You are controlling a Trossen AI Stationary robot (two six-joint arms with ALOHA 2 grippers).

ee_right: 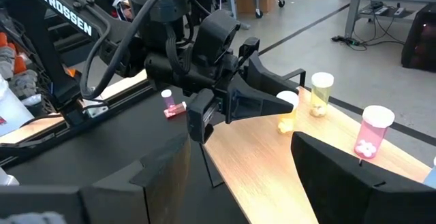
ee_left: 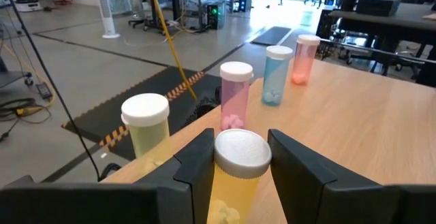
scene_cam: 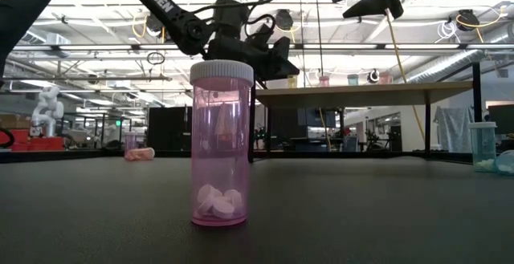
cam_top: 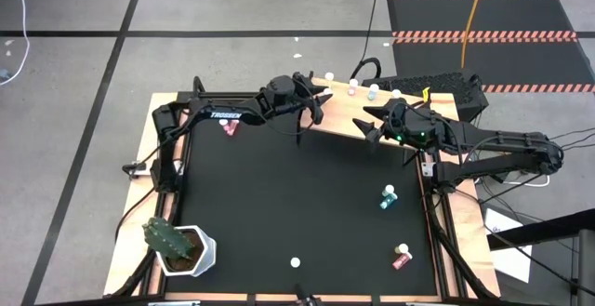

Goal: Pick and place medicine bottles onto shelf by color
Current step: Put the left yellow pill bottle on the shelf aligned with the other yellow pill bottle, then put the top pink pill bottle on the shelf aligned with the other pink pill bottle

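Observation:
I should open my left gripper now, because the bottom of the yellow bottle is down at the wooden shelf board. The bottle is upright, so it would stand.
The shelf [cam_top: 349,115] is a light wooden board on thin black legs at the table's far edge. On it stand a pale yellow bottle [ee_left: 145,125], a pink bottle [ee_left: 236,94], a teal bottle [ee_left: 276,74] and a reddish bottle [ee_left: 304,59], all white-capped. My left gripper [ee_left: 242,152] reaches over the shelf's left end, shut on a yellow bottle [ee_left: 235,190]. My right gripper [cam_top: 369,125] hovers open above the shelf's near edge, touching nothing. On the table are a pink bottle lying on its side [cam_top: 230,126], a teal bottle [cam_top: 389,196], a red bottle [cam_top: 402,257] and an upright pink bottle [scene_cam: 221,144]. My left gripper pinches the yellow bottle between its two fingers at the white cap [ee_left: 242,157] and the top of the body. The fingers [ee_right: 262,105] come roughly level from the table's left. The bottle is upright over the shelf board; whether its base rests there I cannot tell.
A green cactus in a white pot [cam_top: 177,246] stands at the table's near left corner. The black tabletop [cam_top: 297,194] lies bare in the middle between the bottles. Cables and a black box [cam_top: 446,87] sit behind the shelf's right end.

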